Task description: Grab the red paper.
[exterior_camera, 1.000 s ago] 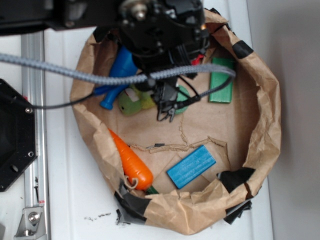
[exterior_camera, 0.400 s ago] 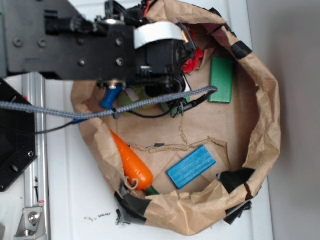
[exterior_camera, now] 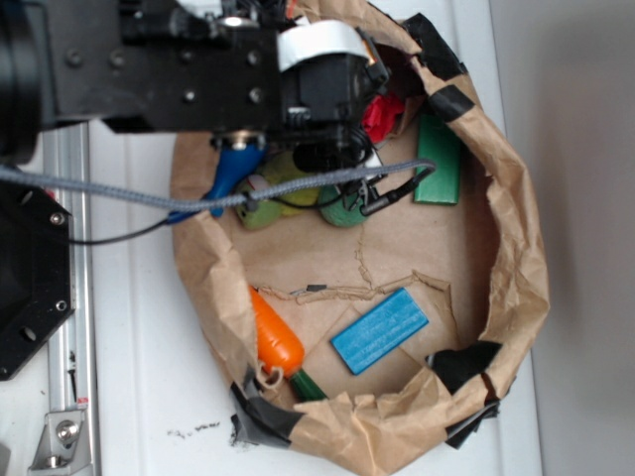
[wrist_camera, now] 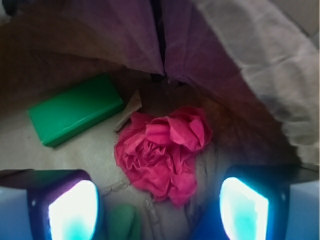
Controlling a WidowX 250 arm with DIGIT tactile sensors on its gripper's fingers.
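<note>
I need to get the red paper out from beside the green block next, so my gripper needs to grab it by its crumpled body.
The red paper is a crumpled wad lying on the floor of the brown paper bag, close under its far wall. In the exterior view only a corner of the red paper peeks out beside the arm. My gripper is open, its two fingers spread wide just short of the wad, with nothing between them. From outside, the black arm hides the gripper itself.
In the bag lie a green block, a green ball, a yellow-green toy, a blue-handled thing, a blue block and an orange carrot. The bag wall rises just behind the wad.
The arm has swung toward the bag's upper wall and dropped lower. The bag has been nudged and its left wall has shifted right. The red paper now shows beside the arm.
</note>
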